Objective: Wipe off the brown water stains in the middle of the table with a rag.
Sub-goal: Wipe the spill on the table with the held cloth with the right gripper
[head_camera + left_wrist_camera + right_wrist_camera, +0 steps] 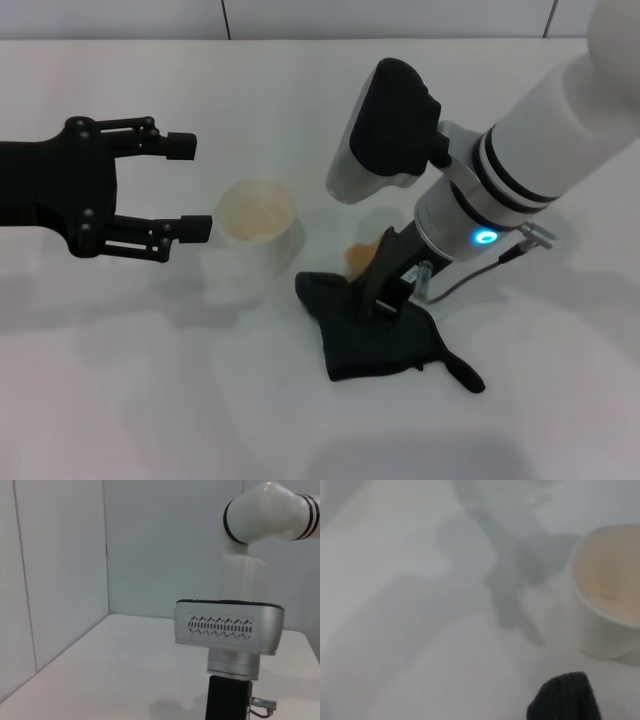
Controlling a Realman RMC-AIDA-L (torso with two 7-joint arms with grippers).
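The orange-brown stain shows beyond the rag's upper edge, so it's too early to let go. My right gripper should keep holding the black rag and move it about 7 cm across, over that stain, to wipe it first.
The black rag lies on the white table right of centre, its thin tail pointing to the lower right. My right gripper points down onto the rag's upper part and presses or holds it. A small orange-brown stain shows on the table just above the rag, beside the gripper. A corner of the rag shows in the right wrist view. My left gripper is open and empty at the left, hovering beside the cup.
A white cup with a pale brown round top stands left of the rag; it also shows in the right wrist view. The left wrist view shows my right arm's wrist housing and white walls behind.
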